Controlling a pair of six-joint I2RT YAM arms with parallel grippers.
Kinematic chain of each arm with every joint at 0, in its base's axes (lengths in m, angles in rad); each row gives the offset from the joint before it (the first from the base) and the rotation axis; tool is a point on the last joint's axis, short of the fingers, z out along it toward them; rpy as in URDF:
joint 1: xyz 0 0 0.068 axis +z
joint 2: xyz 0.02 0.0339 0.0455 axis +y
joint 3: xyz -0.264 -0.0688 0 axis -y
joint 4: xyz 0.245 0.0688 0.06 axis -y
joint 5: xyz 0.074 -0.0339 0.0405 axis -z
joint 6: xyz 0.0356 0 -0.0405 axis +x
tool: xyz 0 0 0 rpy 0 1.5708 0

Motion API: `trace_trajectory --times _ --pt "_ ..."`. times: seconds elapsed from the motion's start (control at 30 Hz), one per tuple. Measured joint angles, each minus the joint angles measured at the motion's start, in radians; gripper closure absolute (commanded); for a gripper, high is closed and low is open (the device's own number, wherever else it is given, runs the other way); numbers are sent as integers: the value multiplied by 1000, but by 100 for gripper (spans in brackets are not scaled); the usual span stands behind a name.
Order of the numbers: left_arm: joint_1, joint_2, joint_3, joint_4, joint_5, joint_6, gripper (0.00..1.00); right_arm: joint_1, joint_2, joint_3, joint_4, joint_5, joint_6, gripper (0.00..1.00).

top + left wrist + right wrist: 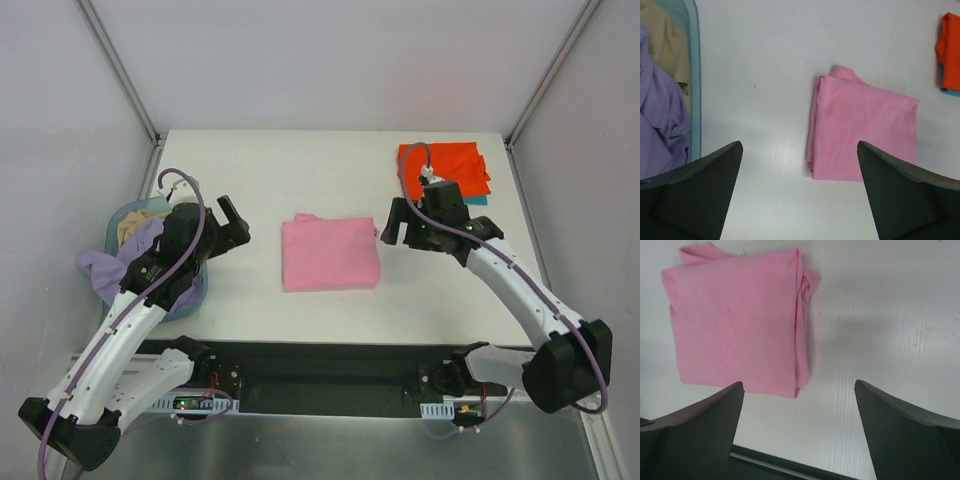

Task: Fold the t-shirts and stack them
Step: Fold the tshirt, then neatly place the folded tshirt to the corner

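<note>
The folded pink t-shirt needs to be stacked on the orange-red t-shirt (452, 168). My right gripper will next grab it by its facing side edge, with the layers together.
A bright pink t-shirt (330, 252) lies folded into a rectangle at the table's middle; it also shows in the left wrist view (862, 135) and the right wrist view (737, 315). An orange-red t-shirt (452, 168) lies folded at the back right on a teal t-shirt (476, 200), of which only an edge shows. A pale lavender t-shirt (112, 268) hangs over the basket's rim. My left gripper (236, 226) is open and empty, left of the pink shirt. My right gripper (398, 226) is open and empty, right of it.
A round light-blue basket (190, 296) stands at the table's left edge with a beige cloth (135, 226) inside. The table's black front edge (770, 465) lies well in front of the right gripper. White walls enclose the table.
</note>
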Motion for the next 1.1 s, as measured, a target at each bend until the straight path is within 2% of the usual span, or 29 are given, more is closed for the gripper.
trace_trajectory --times 0.2,0.4,0.43,0.53,0.87,0.97,1.07,1.1 --pt "0 -15 -18 -37 -77 0 1 49 229 33 -6 -44 0 3" --pt "0 13 -17 -44 -67 10 1 66 461 143 14 -36 4 1" --pt "0 23 -17 -44 -59 12 1 66 486 154 16 -34 6 10" --pt "0 51 -16 -44 -39 18 1 66 548 184 23 -33 15 26" --pt "0 72 -15 -46 -35 27 1 105 674 212 58 -55 29 32" --pt "0 74 -15 -46 -37 27 1 116 689 230 53 -53 38 38" --pt "0 75 -15 -47 -39 27 1 116 708 255 36 -51 43 56" --pt "0 76 -15 -47 -39 27 1 117 718 266 32 -54 43 66"
